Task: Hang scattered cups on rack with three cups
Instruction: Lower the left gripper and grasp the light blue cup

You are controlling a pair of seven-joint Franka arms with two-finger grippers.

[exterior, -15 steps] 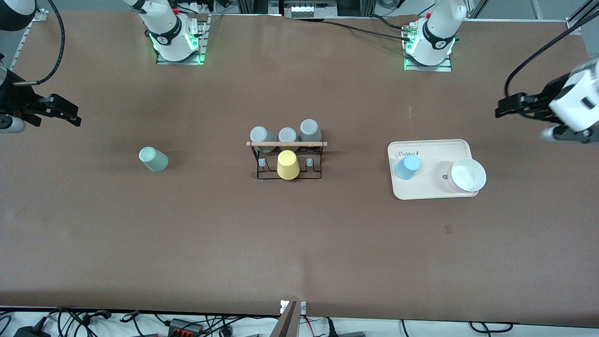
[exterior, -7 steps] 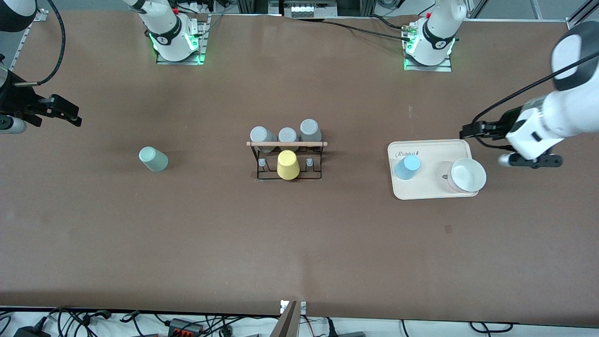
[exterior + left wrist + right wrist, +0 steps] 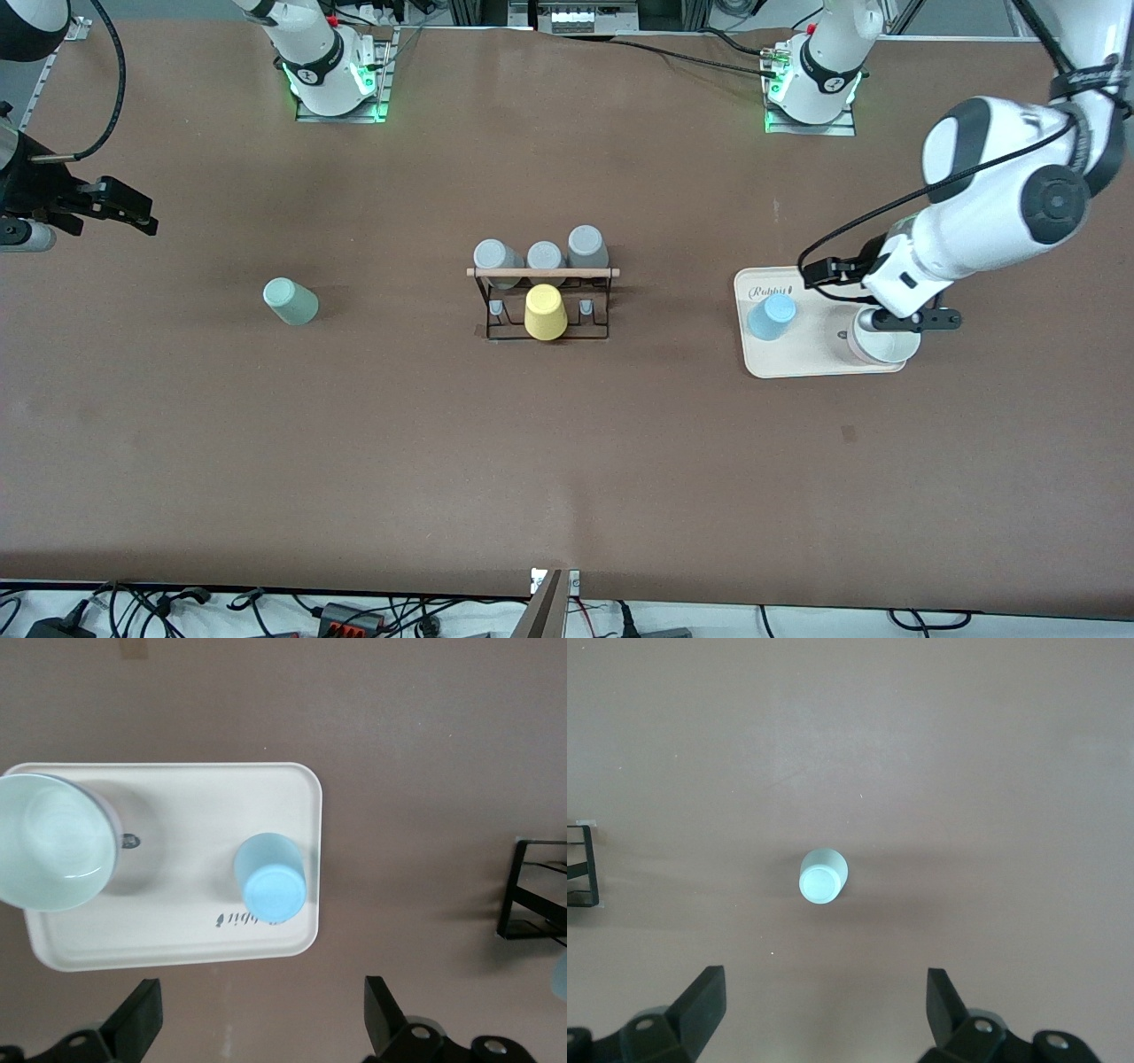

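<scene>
The left gripper grabs the light blue cup by its cylindrical body (image 3: pixel 772 317) next, to hang the light blue cup on the rack (image 3: pixel 545 330).
The pale mint green cup (image 3: pixel 291 301) stands mouth down on the bare table toward the right arm's end; it also shows in the right wrist view (image 3: pixel 822 877). The light blue cup (image 3: pixel 772 316) stands mouth down on the cream tray (image 3: pixel 815 359), and shows in the left wrist view (image 3: pixel 270 879). The black wire rack (image 3: pixel 545 330) with its wooden rod stands mid-table. My left gripper (image 3: pixel 822 270) is open and empty in the air over the tray's farther edge (image 3: pixel 261 1028). My right gripper (image 3: pixel 124 213) is open and empty, high over the table's end (image 3: pixel 824 1010).
The rack holds three grey cups (image 3: pixel 545 257) on its farther row and a yellow cup (image 3: pixel 545 312) on its nearer row. A white bowl (image 3: pixel 877 347) sits on the tray beside the blue cup, partly under my left arm.
My left arm has swung in from the table's end and now hangs over the tray. The right arm has hardly moved. No cup has moved.
</scene>
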